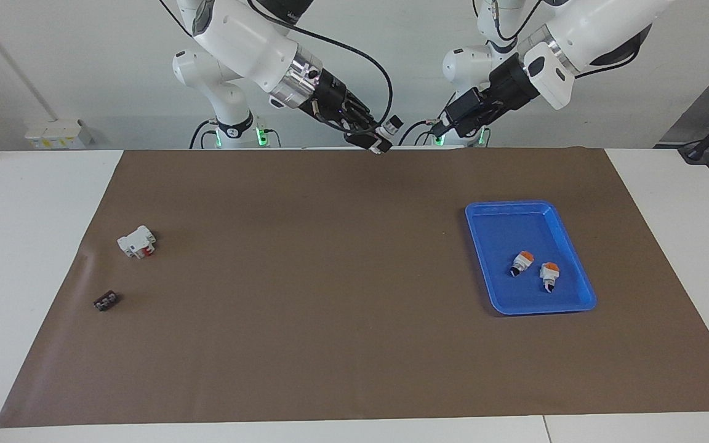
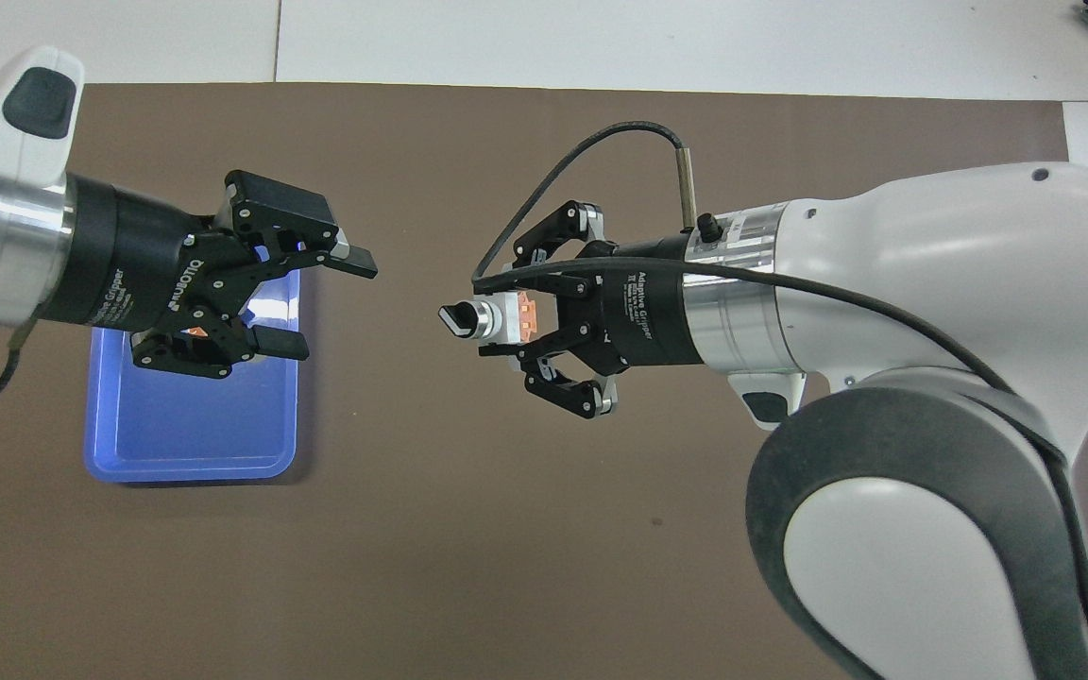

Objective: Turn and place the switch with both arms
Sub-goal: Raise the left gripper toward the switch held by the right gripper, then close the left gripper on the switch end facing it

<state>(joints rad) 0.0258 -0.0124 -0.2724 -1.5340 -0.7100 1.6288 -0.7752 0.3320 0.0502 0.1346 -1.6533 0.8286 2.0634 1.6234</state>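
Note:
My left gripper should next grab the switch by its black knob end, opposite the orange block, so it can turn the switch.
My right gripper is shut on the switch and holds it up in the air over the middle of the brown mat. The switch has a white body, its black knob end points toward my left gripper, and an orange face shows on its block. The switch also shows in the facing view at the right gripper's tip. My left gripper is open and empty, raised over the blue tray's edge, facing the switch with a gap between them. It also shows in the facing view.
The blue tray at the left arm's end holds two like switches with orange blocks. A white block with a red part and a small black piece lie at the right arm's end.

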